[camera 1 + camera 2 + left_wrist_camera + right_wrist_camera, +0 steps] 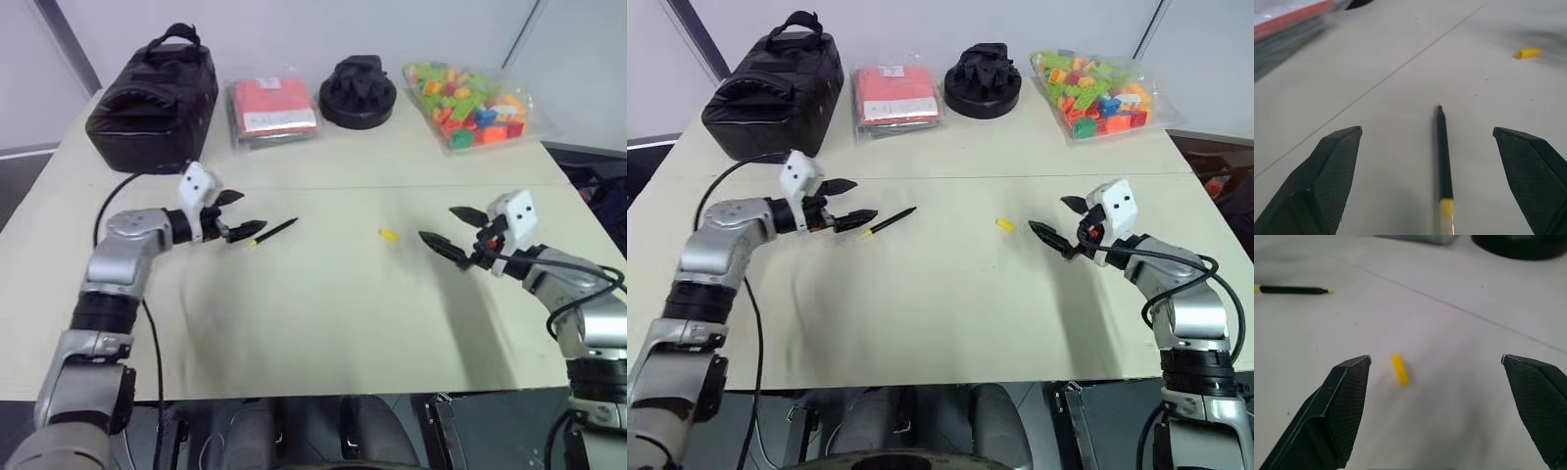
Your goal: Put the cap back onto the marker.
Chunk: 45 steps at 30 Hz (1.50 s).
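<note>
My left gripper is to grab the marker next by its black body point(275, 231), because the marker's inked nib is bare at its tapered end.
The marker point(273, 232), a slim black stick with a yellow band at its near end, lies flat on the pale table, left of centre. My left gripper point(238, 213) hovers open at that near end; the left wrist view shows the marker point(1443, 156) running away between the two spread fingers. The cap point(389, 234), a tiny yellow cylinder, lies alone near the table's middle. To its right my right gripper point(451, 230) is open and pointed at it, a short way off. In the right wrist view the cap point(1399, 369) sits ahead, nearer one finger, with the marker point(1293, 290) farther off.
Along the table's far edge stand a black bag point(157, 98), a red packet in clear wrap point(271, 110), a black round object point(359, 90) and a clear bag of coloured toy bricks point(470, 103). A black cable point(116, 196) trails by the left arm.
</note>
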Each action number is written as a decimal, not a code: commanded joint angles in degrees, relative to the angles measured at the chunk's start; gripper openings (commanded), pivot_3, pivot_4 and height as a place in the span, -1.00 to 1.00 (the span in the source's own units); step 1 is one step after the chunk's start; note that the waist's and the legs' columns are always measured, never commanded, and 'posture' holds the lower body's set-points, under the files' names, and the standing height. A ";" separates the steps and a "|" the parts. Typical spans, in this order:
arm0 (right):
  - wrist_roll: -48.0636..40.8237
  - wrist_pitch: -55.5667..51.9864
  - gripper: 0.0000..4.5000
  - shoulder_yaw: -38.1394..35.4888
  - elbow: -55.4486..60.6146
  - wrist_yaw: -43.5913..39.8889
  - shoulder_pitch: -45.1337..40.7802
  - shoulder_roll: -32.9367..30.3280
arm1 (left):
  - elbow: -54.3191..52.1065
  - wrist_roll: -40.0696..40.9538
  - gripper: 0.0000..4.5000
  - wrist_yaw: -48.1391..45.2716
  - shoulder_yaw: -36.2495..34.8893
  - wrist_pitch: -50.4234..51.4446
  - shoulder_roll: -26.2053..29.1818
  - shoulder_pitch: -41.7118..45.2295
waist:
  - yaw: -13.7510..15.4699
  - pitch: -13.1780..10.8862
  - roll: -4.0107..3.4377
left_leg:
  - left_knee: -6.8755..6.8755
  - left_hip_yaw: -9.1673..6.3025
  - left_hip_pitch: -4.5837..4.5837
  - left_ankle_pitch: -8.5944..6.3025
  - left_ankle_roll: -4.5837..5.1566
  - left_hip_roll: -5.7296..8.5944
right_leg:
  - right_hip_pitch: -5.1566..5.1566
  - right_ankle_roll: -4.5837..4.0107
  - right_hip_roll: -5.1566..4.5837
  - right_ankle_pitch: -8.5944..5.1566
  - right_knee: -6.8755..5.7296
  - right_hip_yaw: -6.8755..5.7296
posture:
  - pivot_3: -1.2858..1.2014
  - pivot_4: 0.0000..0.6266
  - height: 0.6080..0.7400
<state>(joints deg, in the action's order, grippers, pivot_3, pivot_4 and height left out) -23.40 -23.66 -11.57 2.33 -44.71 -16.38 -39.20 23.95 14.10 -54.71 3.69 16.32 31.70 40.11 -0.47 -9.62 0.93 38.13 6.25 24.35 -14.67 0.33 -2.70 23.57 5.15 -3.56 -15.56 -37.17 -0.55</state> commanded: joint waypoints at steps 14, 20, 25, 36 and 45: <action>-3.40 -3.71 0.97 -1.05 9.11 1.14 3.30 0.92 | 25.09 -8.28 1.00 1.01 2.08 -13.67 -9.54 10.54 | -0.09 -0.02 0.03 | 0.02 -0.02 0.05 -0.01 0.02 0.00 | 0.03 0.02 0.00 0.00 0.00 0.00 | 0.03 -0.52 1.00; -6.89 -6.85 0.97 -1.50 12.91 -0.57 5.84 -0.27 | 29.37 -9.98 1.00 1.06 1.86 -15.85 -10.58 12.67 | -0.10 -0.02 0.03 | 0.02 -0.04 0.06 -0.01 0.02 -0.01 | 0.03 0.02 0.01 0.00 0.00 -0.01 | 0.03 -0.52 1.00; -9.26 -9.68 0.97 -1.53 15.66 -1.53 7.09 -1.39 | 31.44 -11.19 1.00 1.22 1.96 -16.98 -11.18 13.29 | -0.12 -0.02 0.03 | 0.02 -0.06 0.06 -0.02 0.03 -0.03 | 0.03 0.02 0.01 0.00 -0.01 -0.01 | 0.03 -0.52 1.00; -8.02 -8.10 0.97 -1.31 14.73 -0.99 7.10 -1.39 | 34.59 -13.70 1.00 3.66 2.04 -19.11 -12.65 13.27 | -0.05 -0.01 0.04 | 0.03 -0.07 0.04 -0.02 0.03 -0.02 | 0.00 0.02 0.00 0.00 -0.01 -0.02 | 0.03 -0.52 1.00; -7.59 -7.35 1.00 -1.32 14.32 -0.39 7.45 -0.79 | 35.12 -15.99 0.20 3.12 3.67 -19.37 -12.97 13.12 | -0.07 0.00 0.04 | 0.04 -0.09 0.04 -0.02 0.03 -0.01 | -0.01 0.02 0.01 0.00 -0.02 -0.03 | 0.03 -0.52 1.00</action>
<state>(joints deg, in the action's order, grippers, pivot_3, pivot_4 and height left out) -30.64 -32.05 -11.32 15.83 -45.34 -8.87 -39.95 58.07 -0.64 -51.46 6.40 -3.00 18.55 53.22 -0.54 -9.62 0.97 38.17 6.16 24.39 -14.69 0.36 -2.71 23.56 5.17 -3.54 -15.56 -37.19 -0.57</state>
